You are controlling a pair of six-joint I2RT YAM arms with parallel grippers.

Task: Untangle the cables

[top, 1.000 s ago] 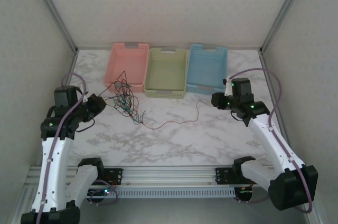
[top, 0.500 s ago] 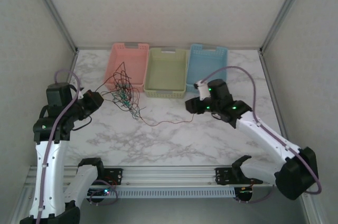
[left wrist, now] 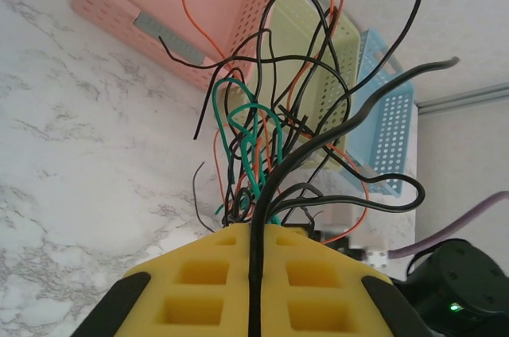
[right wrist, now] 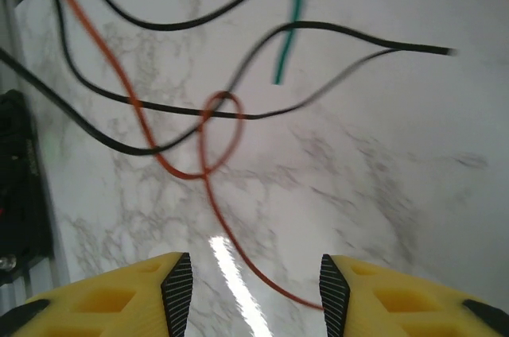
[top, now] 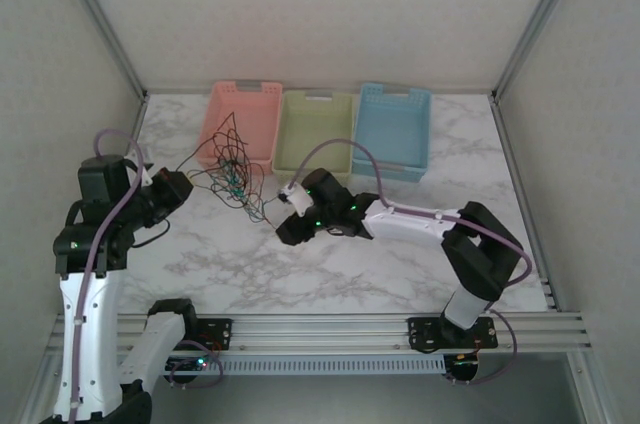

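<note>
The red-orange cable (top: 274,226) is not properly between my open fingers yet, so closing now would miss it. My right gripper should move back about 3 cm toward my base next, before closing.
The cables (top: 232,180) form a loose tangle of black, red-orange and green wires in front of the pink basket. My left gripper (top: 180,187) is at the tangle's left side. In the left wrist view its yellow pads (left wrist: 199,289) are shut on a black cable (left wrist: 256,273), and the rest of the cables (left wrist: 278,114) fan upward from them. My right gripper (top: 286,228) hovers low over the tangle's right tail. In the right wrist view it (right wrist: 256,293) stands open, with a red-orange cable (right wrist: 208,164) slanting past its fingertips, not yet properly between its fingers; black cables (right wrist: 159,106) and a green end (right wrist: 288,27) lie beyond.
Three baskets stand in a row at the back: pink (top: 240,124), green (top: 315,136), blue (top: 392,128). The right forearm (top: 410,222) stretches across the middle of the marble table (top: 350,274). Side walls close in on both sides.
The right arm swept left from beside the blue basket to the tangle's tail, its jaws opening wider. The left gripper drew slightly left, still holding the cables.
</note>
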